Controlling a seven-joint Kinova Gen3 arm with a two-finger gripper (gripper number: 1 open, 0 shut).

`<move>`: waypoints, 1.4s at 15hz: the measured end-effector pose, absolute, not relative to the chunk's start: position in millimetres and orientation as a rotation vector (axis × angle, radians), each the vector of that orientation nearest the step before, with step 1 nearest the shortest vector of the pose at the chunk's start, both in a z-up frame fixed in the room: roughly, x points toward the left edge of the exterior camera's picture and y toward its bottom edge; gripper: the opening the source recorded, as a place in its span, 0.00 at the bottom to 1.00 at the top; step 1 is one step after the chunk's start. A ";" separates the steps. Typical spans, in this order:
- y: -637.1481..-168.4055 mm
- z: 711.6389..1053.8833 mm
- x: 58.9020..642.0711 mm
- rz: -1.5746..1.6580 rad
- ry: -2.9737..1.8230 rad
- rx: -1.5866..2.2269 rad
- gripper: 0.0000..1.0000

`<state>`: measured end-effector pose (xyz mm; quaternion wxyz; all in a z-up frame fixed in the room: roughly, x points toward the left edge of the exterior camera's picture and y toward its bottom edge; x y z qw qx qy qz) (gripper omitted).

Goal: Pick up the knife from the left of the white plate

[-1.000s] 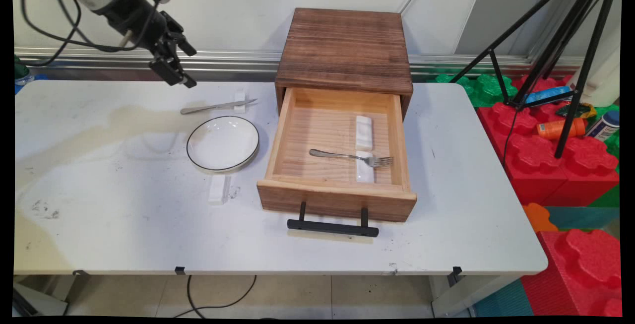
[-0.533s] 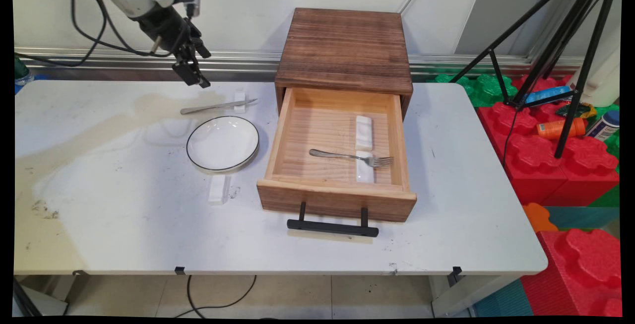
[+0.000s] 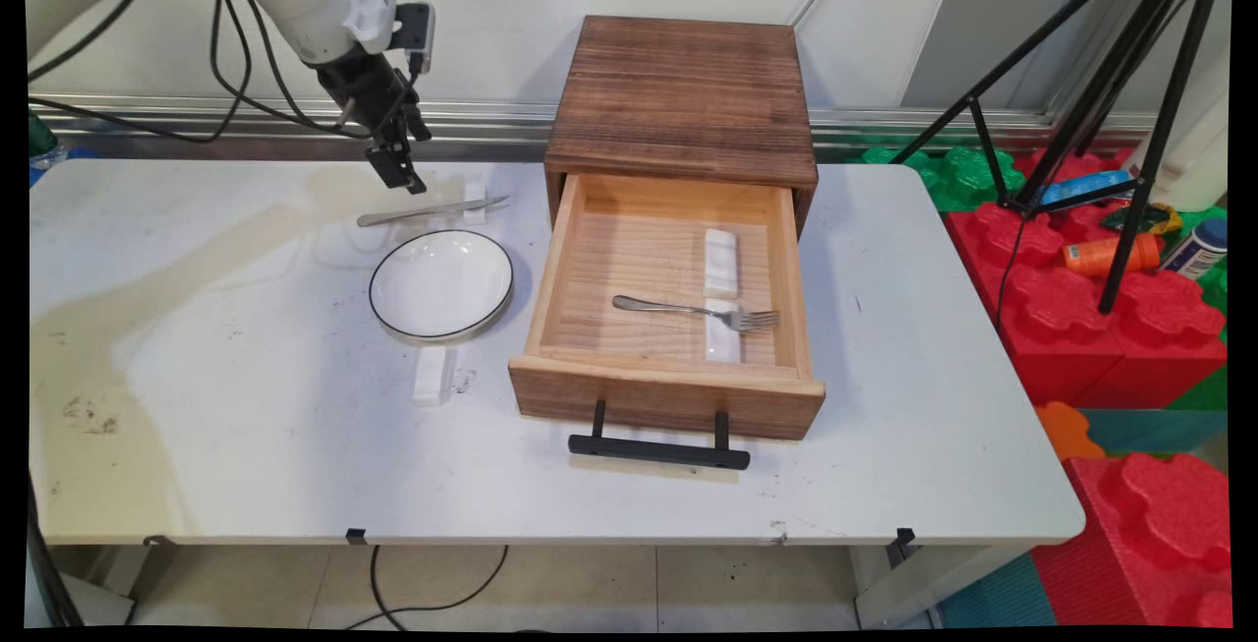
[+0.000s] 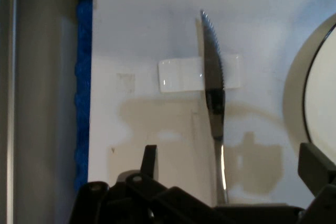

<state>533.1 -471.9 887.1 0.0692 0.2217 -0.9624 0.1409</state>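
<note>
My gripper is about to grab the knife by its handle, so that it can set the table knife on the bare white rest in the drawer.
My black gripper hangs open just above the table's back left part, over the handle end of a silver knife. The knife's blade rests on a small white rest. In the hand view the serrated knife runs up between my two fingers, crossing the white rest, and nothing is gripped. A white plate with a dark rim lies just in front of the knife; its edge shows at the hand view's right.
A wooden box stands at the back with its drawer pulled out, holding a fork across a white rest and a second rest. Another white rest lies in front of the plate. A black tripod stands right of the table.
The gripper has moved right and down from high over the table's back left edge, ending low over the knife's handle. Nothing on the table has shifted.
</note>
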 end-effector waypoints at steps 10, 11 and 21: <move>-506.3 844.3 543.8 0.301 -2.955 0.649 1.00; -509.4 839.6 544.5 0.287 -2.957 0.650 1.00; -521.4 815.8 547.1 0.215 -2.954 0.647 0.00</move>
